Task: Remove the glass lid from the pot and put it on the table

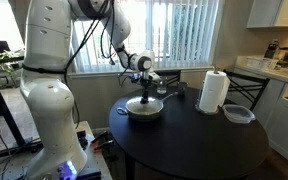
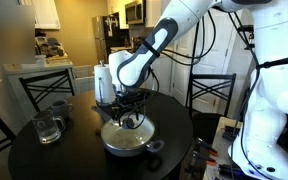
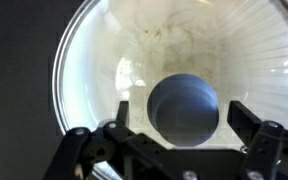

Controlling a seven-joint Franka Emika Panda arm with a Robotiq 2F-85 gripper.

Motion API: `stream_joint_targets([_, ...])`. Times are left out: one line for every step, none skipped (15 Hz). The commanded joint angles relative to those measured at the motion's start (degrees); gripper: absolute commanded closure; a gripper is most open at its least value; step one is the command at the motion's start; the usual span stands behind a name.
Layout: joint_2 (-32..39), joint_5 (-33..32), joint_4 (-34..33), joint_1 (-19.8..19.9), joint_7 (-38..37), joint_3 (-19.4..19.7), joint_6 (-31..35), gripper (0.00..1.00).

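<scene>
The dark knob (image 1: 144,99) (image 3: 183,110) sits between my fingers, level with its sides, so it is time for my gripper to close, which would catch the knob.
The glass lid (image 3: 134,50) lies on the pot (image 1: 144,112) and fills the wrist view, with the pot's pale inside showing through it. Its dark knob (image 3: 184,105) sits between my fingers. My gripper (image 3: 181,112) is open, one finger on each side of the knob with a small gap on both sides. In both exterior views the gripper (image 1: 144,92) (image 2: 132,113) points down just over the lidded pot (image 2: 129,138). The pot stands on the dark round table (image 1: 199,140) (image 2: 59,160).
A paper towel roll (image 1: 214,92) and a clear plastic container (image 1: 238,114) stand on the table beside the pot. A glass mug (image 2: 48,128) and another cup (image 2: 60,105) stand on the other side. Chairs surround the table.
</scene>
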State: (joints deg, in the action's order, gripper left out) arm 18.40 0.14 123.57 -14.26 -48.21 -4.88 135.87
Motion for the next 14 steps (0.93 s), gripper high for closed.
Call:
stream_joint_targets([0.6, 2.3, -1.4, 0.9, 2.9, -0.6, -2.0, 0.01])
stream_joint_targets([0.6, 2.4, -1.5, 1.0, 3.1, -0.7, -2.1, 0.25])
stream_joint_targets([0.6, 2.5, -1.6, 1.0, 3.2, -0.7, -2.1, 0.25])
stream_joint_targets([0.7, 2.6, -1.7, 0.9, 3.3, -0.7, -2.2, 0.31])
stream_joint_targets([0.7, 2.7, -1.7, 0.9, 3.4, -0.7, -2.2, 0.37])
stream_joint_targets([0.7, 2.7, -1.8, 1.0, 3.5, -0.7, -2.3, 0.45])
stream_joint_targets([0.8, 2.8, -1.8, 1.0, 3.5, -0.8, -2.3, 0.51])
stream_joint_targets([0.8, 3.0, -1.9, 1.0, 3.5, -0.8, -2.3, 0.58])
stream_joint_targets([0.8, 3.2, -2.0, 1.0, 3.5, -0.8, -2.3, 0.64])
stream_joint_targets([0.8, 3.4, -2.0, 1.0, 3.6, -0.8, -2.4, 0.67])
stream_joint_targets([0.8, 3.5, -2.0, 1.0, 3.6, -0.8, -2.4, 0.67])
stream_joint_targets([0.6, 3.7, -2.0, 1.0, 3.7, -0.8, -2.5, 0.67])
stream_joint_targets([0.5, 3.7, -1.9, 1.0, 3.7, -0.7, -2.4, 0.67])
stream_joint_targets([0.1, 3.5, -1.8, 1.0, 3.3, -0.6, -2.7, 0.67])
